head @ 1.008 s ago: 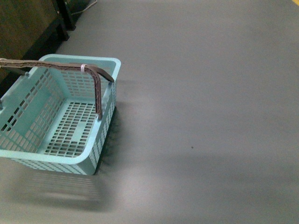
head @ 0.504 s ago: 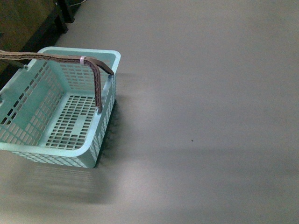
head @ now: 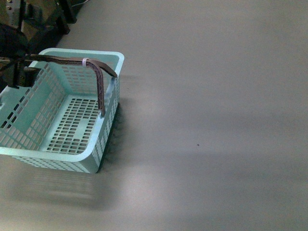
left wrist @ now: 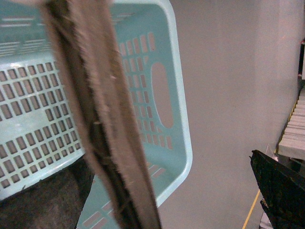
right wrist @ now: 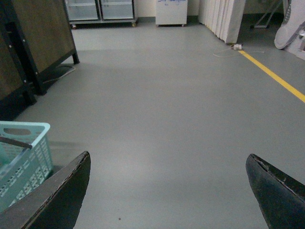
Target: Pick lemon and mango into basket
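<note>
The basket's open body spreads far wider than my fingers, so my left gripper should next grab its slim raised handle [head: 67, 60].
The pale blue-teal basket [head: 57, 159] stands empty on the grey floor at the left of the front view, its brown handle [head: 98, 86] raised. My left gripper [head: 21, 67] is at the basket's far left corner, open, with the handle [left wrist: 95, 105] running between its jaws; I cannot tell whether they touch it. The basket's handle, its inside and the grey floor beside it show in the left wrist view. My right gripper [right wrist: 167, 191] is open and empty over bare floor, with the basket [right wrist: 24, 162] off to one side. The lemon and the mango are out of view.
A dark wooden cabinet on black legs [right wrist: 43, 43] stands behind the basket. A yellow floor line [right wrist: 276, 76], white panels [right wrist: 224, 19] and glass-fronted units [right wrist: 100, 9] lie further off. Grey floor [head: 216, 120] stretches to the basket's right.
The left arm and gripper have come into the front view at the top left, by the basket's handle. The basket sat slightly lower in the picture one second ago.
</note>
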